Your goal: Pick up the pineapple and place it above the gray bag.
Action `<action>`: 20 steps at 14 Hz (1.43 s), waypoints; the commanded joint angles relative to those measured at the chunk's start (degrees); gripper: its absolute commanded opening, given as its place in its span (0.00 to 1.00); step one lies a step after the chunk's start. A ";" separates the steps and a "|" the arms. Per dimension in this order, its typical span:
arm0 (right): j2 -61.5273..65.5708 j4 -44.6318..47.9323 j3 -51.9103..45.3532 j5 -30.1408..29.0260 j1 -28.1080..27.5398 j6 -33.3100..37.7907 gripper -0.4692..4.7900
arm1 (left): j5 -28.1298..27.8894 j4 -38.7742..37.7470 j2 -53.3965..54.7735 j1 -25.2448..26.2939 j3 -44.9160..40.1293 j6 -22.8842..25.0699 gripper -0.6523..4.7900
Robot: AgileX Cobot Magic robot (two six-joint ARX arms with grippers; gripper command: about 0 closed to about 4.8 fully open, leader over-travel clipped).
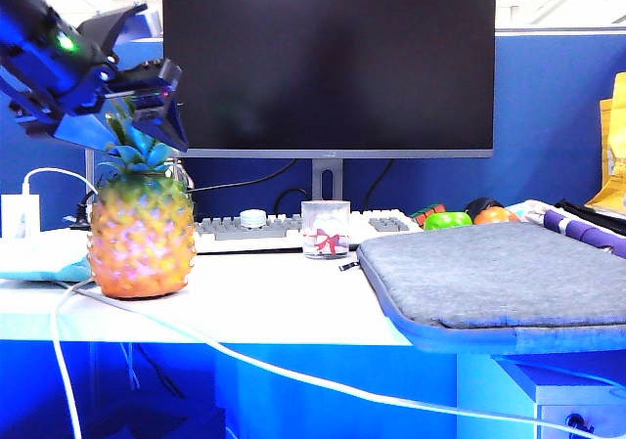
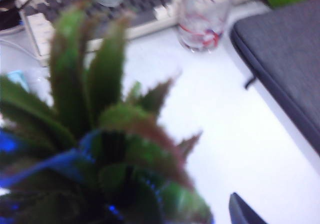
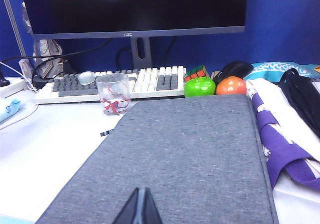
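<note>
I should close my left gripper now. Its fingers reach down beside the spiky green top of the pineapple above its orange-yellow body (image 1: 140,234), so they would hold the pineapple.
The pineapple (image 1: 142,239) stands upright at the left of the white table, its orange-yellow body topped by a spiky green crown (image 2: 105,134). My left gripper (image 1: 156,102) hangs just over that crown, open. The leaves fill the space between its jaws, and only one dark fingertip (image 2: 242,211) shows, wide of them. The gray bag (image 1: 499,273) lies flat at the right. My right gripper (image 3: 141,204) is held back in front of the bag (image 3: 185,154), its two fingers pressed together with nothing between them.
Behind stand a monitor (image 1: 328,58), a keyboard (image 1: 293,229) and a clear cup (image 1: 325,229). Green (image 3: 199,87) and orange (image 3: 231,86) toy fruits, a puzzle cube (image 3: 196,73) and a mouse sit beyond the bag. White-purple cloth (image 3: 280,134) lies at its right. A white cable (image 1: 245,361) crosses the front.
</note>
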 commanded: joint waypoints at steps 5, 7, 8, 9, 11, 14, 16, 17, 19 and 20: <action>0.02 1.16 -0.50 -0.09 0.02 0.20 0.08 | 6.91 2.14 4.98 -0.02 0.11 1.14 0.11; 0.02 1.03 -0.50 -0.09 0.02 0.20 0.08 | 7.10 2.82 5.73 -0.02 0.11 1.16 0.11; 0.02 0.85 -0.50 -0.09 0.02 0.20 0.08 | 7.10 3.67 5.73 -0.02 0.11 1.16 0.11; 0.02 0.61 -0.50 -0.09 0.02 0.20 0.08 | 8.09 6.56 5.70 -0.02 0.17 1.14 0.11; 0.02 0.35 -0.50 -0.09 0.02 0.20 0.08 | 11.39 8.41 5.73 -0.02 1.92 0.44 0.11; 0.02 -0.28 -0.50 -0.09 0.02 0.20 0.08 | 14.16 8.33 5.73 -0.02 9.01 -0.52 0.11; 0.02 -1.73 -0.50 -0.11 0.04 0.20 0.08 | 15.30 8.33 5.75 -0.04 15.56 -1.05 0.11; 0.02 -1.86 -0.50 -0.11 0.02 0.22 0.08 | 17.14 8.35 5.88 -0.04 17.99 -1.46 0.11; 0.02 -1.84 -0.50 -0.09 0.02 0.22 0.08 | 20.20 8.41 6.97 -0.20 21.88 -3.54 0.11; 0.02 -1.84 -0.50 -0.09 0.02 0.22 0.08 | 22.47 8.44 8.70 -0.57 25.20 -5.75 0.11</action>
